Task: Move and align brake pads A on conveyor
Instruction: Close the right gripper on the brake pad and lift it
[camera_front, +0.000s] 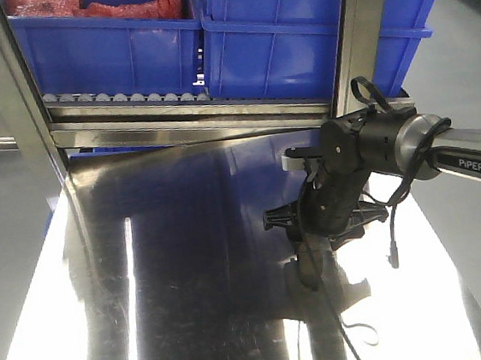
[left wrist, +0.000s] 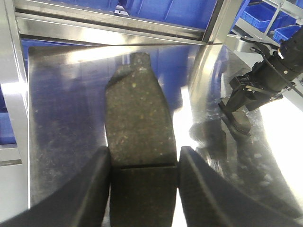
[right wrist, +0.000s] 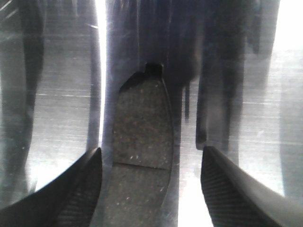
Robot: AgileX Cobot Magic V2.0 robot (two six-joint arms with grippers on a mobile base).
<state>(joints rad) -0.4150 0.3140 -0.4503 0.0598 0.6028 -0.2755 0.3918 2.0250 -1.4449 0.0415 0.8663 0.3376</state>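
Observation:
Next, the right gripper grabs the brake pad (right wrist: 141, 127) by its long edges. Then it moves and aligns the pad on the conveyor.
In the left wrist view my left gripper (left wrist: 144, 189) is shut on a dark grey brake pad (left wrist: 137, 113) with a centre groove and holds it above the steel table (left wrist: 61, 118). In the right wrist view my right gripper (right wrist: 151, 189) is open, its jaws astride a second brake pad (right wrist: 142, 123) that lies flat on the steel. The left finger (right wrist: 80, 189) is close to this pad and the right finger (right wrist: 227, 189) stands apart from it. The right gripper (camera_front: 305, 263) points down at the table and also shows in the left wrist view (left wrist: 236, 116). The conveyor is out of view.
A shiny stainless steel table (camera_front: 163, 265) fills the front view. Behind it a steel rack frame (camera_front: 200, 124) carries blue bins (camera_front: 276, 30) on rollers. A rack post (camera_front: 7, 84) stands at the back left. A loose cable (camera_front: 392, 233) hangs from the right arm.

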